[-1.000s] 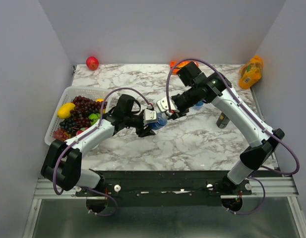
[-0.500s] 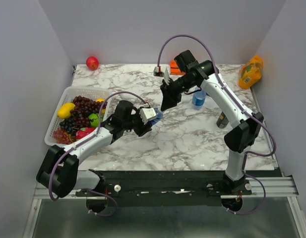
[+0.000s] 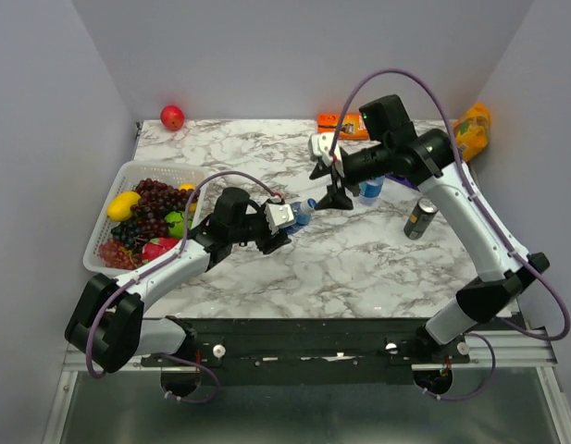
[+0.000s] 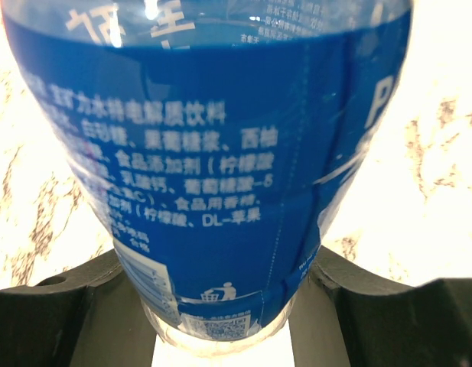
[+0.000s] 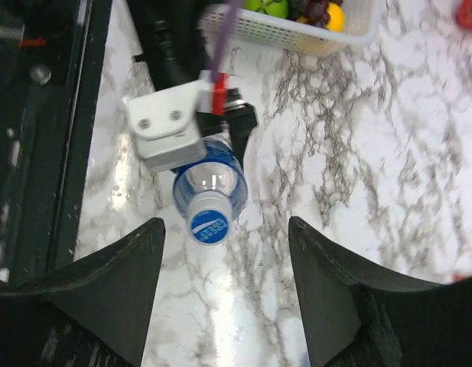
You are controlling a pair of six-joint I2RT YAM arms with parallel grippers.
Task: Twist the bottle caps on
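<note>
The robot needs to screw on the blue cap (image 3: pixel 311 203) (image 5: pixel 211 222), so the right gripper should grab the cap by its opposite sides next and leave the bottle's body free.
My left gripper (image 3: pixel 283 220) is shut on a clear bottle (image 3: pixel 297 214) with a blue label, holding it tilted above the table. The bottle fills the left wrist view (image 4: pixel 213 153) between the dark fingers (image 4: pixel 67 313). A white cap with a blue top (image 5: pixel 211 222) sits on its neck, seen in the right wrist view below the bottle's shoulder (image 5: pixel 213 180). My right gripper (image 3: pixel 330 185) is open and empty, just right of the cap and apart from it; its fingers (image 5: pixel 121 298) spread wide. A second bottle (image 3: pixel 370 190) stands behind the right arm; its cap is hidden.
A white basket (image 3: pixel 135 170) of fruit stands at the left. A dark can (image 3: pixel 417 218) stands at the right. A red apple (image 3: pixel 172 117), an orange packet (image 3: pixel 339 120) and an orange-yellow bag (image 3: pixel 469 131) lie along the back edge.
My right gripper has left the bottle's top, lifted and drawn back to the right, and is now open. My left gripper still holds the bottle, shifted slightly.
</note>
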